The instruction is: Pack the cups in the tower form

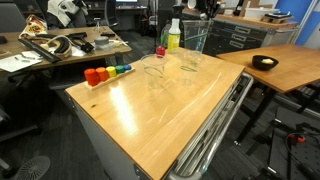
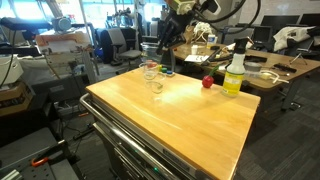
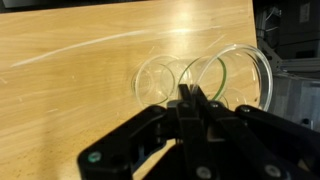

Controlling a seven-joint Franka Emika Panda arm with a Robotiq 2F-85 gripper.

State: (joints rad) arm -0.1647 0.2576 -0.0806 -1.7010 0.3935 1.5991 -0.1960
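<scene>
My gripper now stays closed on the clear cup until it is lower. The clear cup's bottom is only about level with the standing cup's rim, and the cup still has to go down into it.
My gripper [image 3: 188, 95] is shut on the rim of a clear cup [image 3: 240, 70] and holds it above the far part of the wooden table [image 1: 170, 110]. The held cup [image 1: 195, 38] hangs under the gripper [image 1: 201, 17] in an exterior view. Another clear cup [image 3: 160, 78] stands on the table right below, beside the held one. In both exterior views clear cups [image 1: 155, 68] [image 2: 150, 70] stand near the table's far edge, with another cup [image 2: 157, 86] close by. The gripper [image 2: 170, 45] is above them.
A yellow-green bottle [image 1: 173, 35] [image 2: 235, 72] and a small red object [image 1: 161, 50] [image 2: 208, 82] stand near the cups. A row of coloured pieces [image 1: 105, 72] lies at the table's edge. Desks and chairs surround the table.
</scene>
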